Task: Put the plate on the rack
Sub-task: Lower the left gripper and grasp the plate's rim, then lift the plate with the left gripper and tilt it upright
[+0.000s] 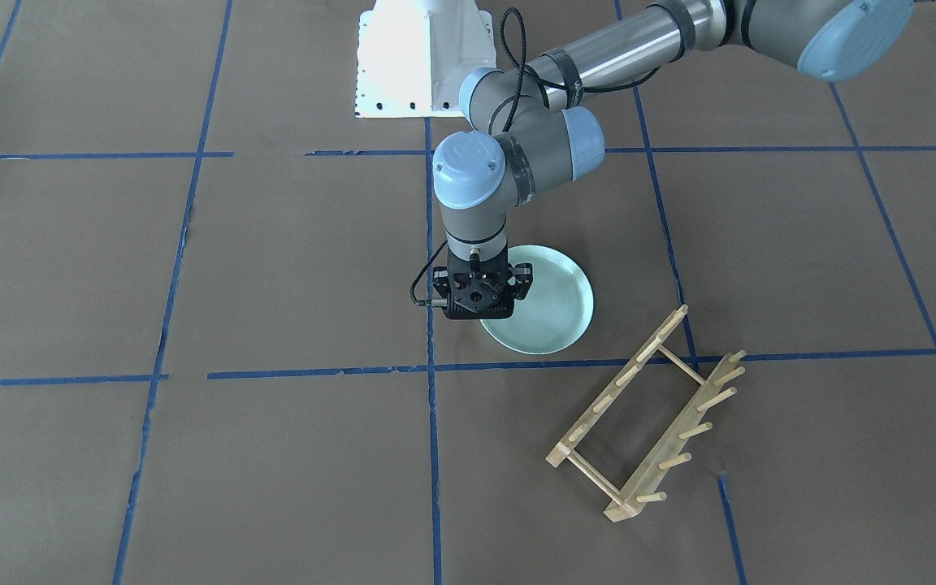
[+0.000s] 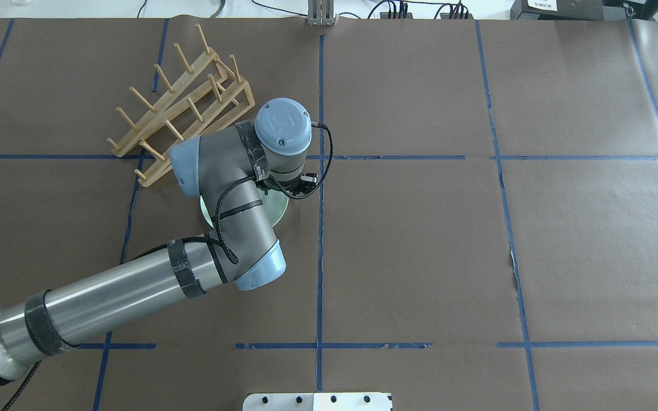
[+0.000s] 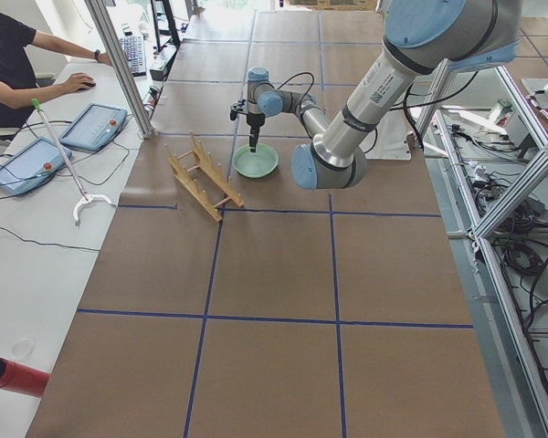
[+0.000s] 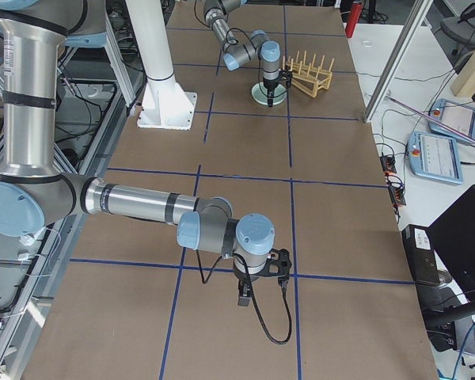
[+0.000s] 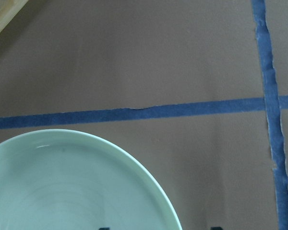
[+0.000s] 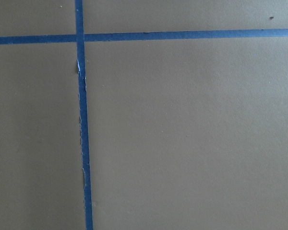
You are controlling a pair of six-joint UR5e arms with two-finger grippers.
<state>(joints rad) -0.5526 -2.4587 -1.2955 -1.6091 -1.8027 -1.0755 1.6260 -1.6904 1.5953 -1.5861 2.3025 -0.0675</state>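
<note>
Next, my left gripper grabs the pale mint-green plate by its rim [image 1: 490,333] to stand the plate in the wooden rack [image 1: 651,414].
The pale mint-green plate [image 1: 553,305] lies flat on the brown table; the wrist view shows its rim and rings [image 5: 72,187]. My left gripper [image 1: 480,313] points straight down over the plate's edge. Its two dark fingertips [image 5: 103,228] just show at the bottom of the left wrist view, apart, one over the plate and one outside the rim, so it is open and empty. The light wooden rack [image 1: 651,414] stands apart from the plate, empty; from overhead the rack [image 2: 186,108] is beyond my left wrist. My right gripper [image 4: 244,299] hangs far away over bare table; I cannot tell whether it is open.
The white robot base [image 1: 419,57] stands at the table's robot side. Blue tape lines [image 1: 431,370] cross the brown paper. An operator [image 3: 9,64] sits at a side bench with tablets. A red cylinder [image 3: 14,376] lies off the table.
</note>
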